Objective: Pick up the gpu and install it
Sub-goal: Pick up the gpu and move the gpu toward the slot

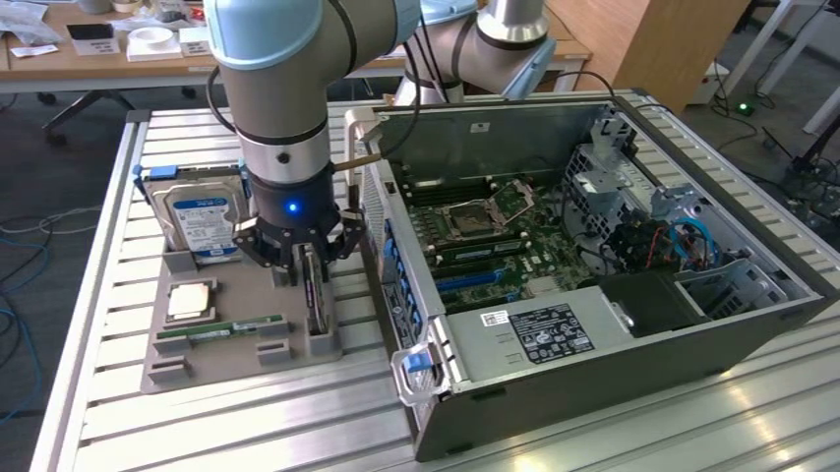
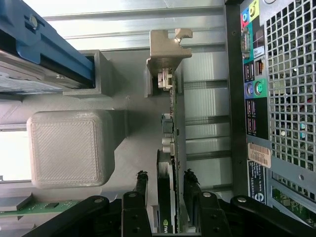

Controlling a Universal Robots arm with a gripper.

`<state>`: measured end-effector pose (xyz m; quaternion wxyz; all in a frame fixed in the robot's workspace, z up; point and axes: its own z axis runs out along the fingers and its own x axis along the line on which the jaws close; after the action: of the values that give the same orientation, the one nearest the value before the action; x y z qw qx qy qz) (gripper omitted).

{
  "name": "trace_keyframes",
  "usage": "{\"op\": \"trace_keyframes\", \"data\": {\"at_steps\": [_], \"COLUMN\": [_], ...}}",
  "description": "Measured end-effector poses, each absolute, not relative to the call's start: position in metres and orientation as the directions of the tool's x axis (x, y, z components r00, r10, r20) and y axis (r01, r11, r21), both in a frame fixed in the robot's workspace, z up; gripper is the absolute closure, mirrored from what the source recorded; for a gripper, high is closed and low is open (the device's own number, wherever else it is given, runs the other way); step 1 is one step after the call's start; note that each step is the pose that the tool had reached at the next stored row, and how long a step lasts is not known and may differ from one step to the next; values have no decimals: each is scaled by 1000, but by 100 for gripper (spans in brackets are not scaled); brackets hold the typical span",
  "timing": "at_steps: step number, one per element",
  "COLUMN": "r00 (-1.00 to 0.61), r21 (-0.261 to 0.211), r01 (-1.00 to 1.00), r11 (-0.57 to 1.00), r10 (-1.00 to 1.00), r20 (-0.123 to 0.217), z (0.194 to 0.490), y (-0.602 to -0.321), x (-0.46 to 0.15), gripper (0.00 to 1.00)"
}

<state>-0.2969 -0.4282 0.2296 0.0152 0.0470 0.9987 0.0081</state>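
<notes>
I will grab the GPU by its exposed top edge [image 1: 309, 250] next with my gripper. The GPU stands with its lower edge down in the grey tray's slot [image 1: 321, 340].
The gpu [image 1: 314, 300] is a thin dark card standing on edge in a slot of the grey holder tray [image 1: 197, 366], just beside the computer case. My gripper [image 1: 311, 264] hangs straight above it and reaches down over its top edge. In the wrist view the gpu [image 2: 171, 123] runs between my two black fingertips [image 2: 141, 181]. The gripper [image 2: 165, 180] straddles the card and stands open, with a narrow gap showing on at least one side of the card. The card rests in its slot.
The tray also holds a silver hard drive [image 1: 201, 211] with a blue-white label, a CPU [image 1: 192, 298] and a green memory stick [image 1: 220, 328]. The open computer case [image 1: 617, 324] lies on the exterior view's right, motherboard [image 1: 479, 226] exposed. Its rear panel [image 2: 276, 98] is close to the card.
</notes>
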Motion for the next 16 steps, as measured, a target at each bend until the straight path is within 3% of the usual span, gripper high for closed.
{"op": "trace_keyframes", "data": {"at_steps": [6, 8, 16], "r00": [-995, -995, -999], "r21": [17, 17, 17], "r01": [94, 94, 38], "r11": [995, 995, 999], "r10": [94, 94, 38], "r20": [-30, -30, -30], "z": [230, 230, 229], "y": [-428, -428, -428], "x": [-297, -297, -297], "gripper": [59, 71, 74]}}
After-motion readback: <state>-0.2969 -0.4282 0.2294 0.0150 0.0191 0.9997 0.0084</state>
